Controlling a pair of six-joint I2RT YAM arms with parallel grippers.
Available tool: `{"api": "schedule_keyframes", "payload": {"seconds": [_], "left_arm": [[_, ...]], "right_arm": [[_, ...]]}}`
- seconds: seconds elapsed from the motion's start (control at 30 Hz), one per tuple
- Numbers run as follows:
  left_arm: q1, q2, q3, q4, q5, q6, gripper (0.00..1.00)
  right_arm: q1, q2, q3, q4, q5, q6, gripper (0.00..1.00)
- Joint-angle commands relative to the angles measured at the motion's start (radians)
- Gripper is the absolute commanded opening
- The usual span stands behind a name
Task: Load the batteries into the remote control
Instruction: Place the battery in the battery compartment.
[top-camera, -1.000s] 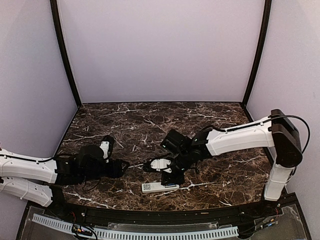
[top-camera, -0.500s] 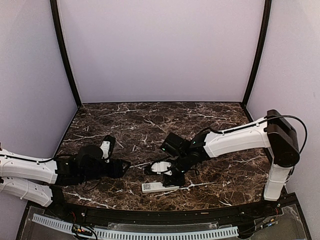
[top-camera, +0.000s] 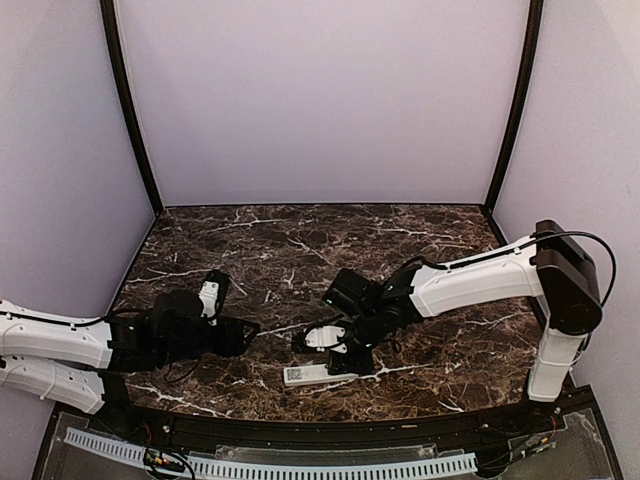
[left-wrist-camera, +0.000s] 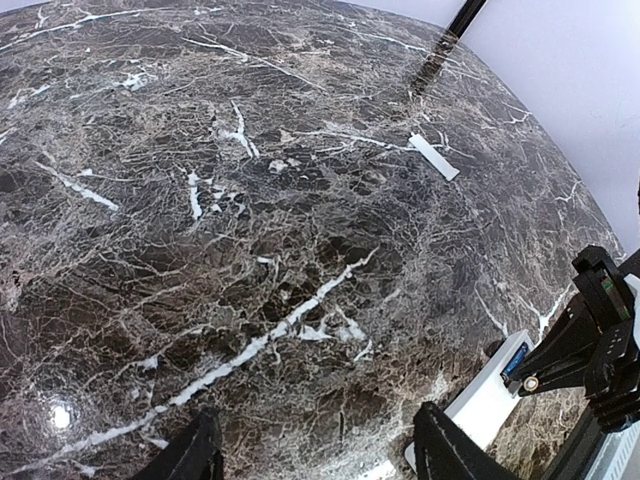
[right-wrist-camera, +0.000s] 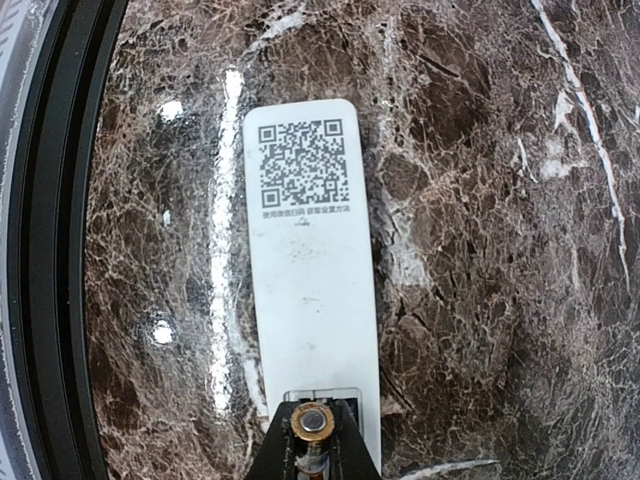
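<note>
The battery's lower end is in the bay (right-wrist-camera: 345, 398) beside the blue battery, so it is time for my right gripper to open now; the gold-rimmed battery would end there.
The remote control (right-wrist-camera: 310, 280) lies back side up, a QR label on its far half, near the table's front edge (top-camera: 303, 375). Its open battery bay (right-wrist-camera: 345, 398) faces my right gripper (right-wrist-camera: 314, 432), which is shut on a battery (right-wrist-camera: 314, 423) seen end-on, gold-rimmed, right at the bay's mouth. In the left wrist view a blue battery (left-wrist-camera: 514, 360) sits in the bay of the remote control (left-wrist-camera: 480, 405). My left gripper (left-wrist-camera: 315, 455) hovers well above bare marble left of the remote, open and holding nothing; from above it (top-camera: 240, 335) is apart from the remote.
A short flat white cover plate (left-wrist-camera: 433, 157) lies on the marble farther back. The table's black front rim (right-wrist-camera: 50, 250) runs close beside the remote. A black corner post (left-wrist-camera: 450, 40) stands at the back.
My right gripper has shifted slightly down onto the remote's right end with the battery. The left arm has stayed still.
</note>
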Motion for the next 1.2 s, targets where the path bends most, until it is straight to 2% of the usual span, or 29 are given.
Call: {"api": "schedule_keyframes", "payload": {"seconds": [0.0,0.77,1.03,1.17], "left_arm": [[-0.004,0.001,-0.003,-0.014,-0.013,0.040,0.64],[-0.004,-0.029,-0.003,-0.044,-0.019,0.079,0.66],[-0.010,0.019,0.030,-0.024,0.096,0.219,0.67],[-0.018,0.047,0.051,-0.015,0.200,0.337,0.69]], "right_arm": [[0.010,-0.032,-0.028,-0.002,0.021,-0.021,0.02],[0.009,-0.024,-0.021,-0.016,0.063,-0.034,0.20],[0.010,-0.116,0.002,-0.046,0.032,-0.003,0.29],[0.005,-0.193,0.023,-0.050,0.001,0.117,0.31]]}}
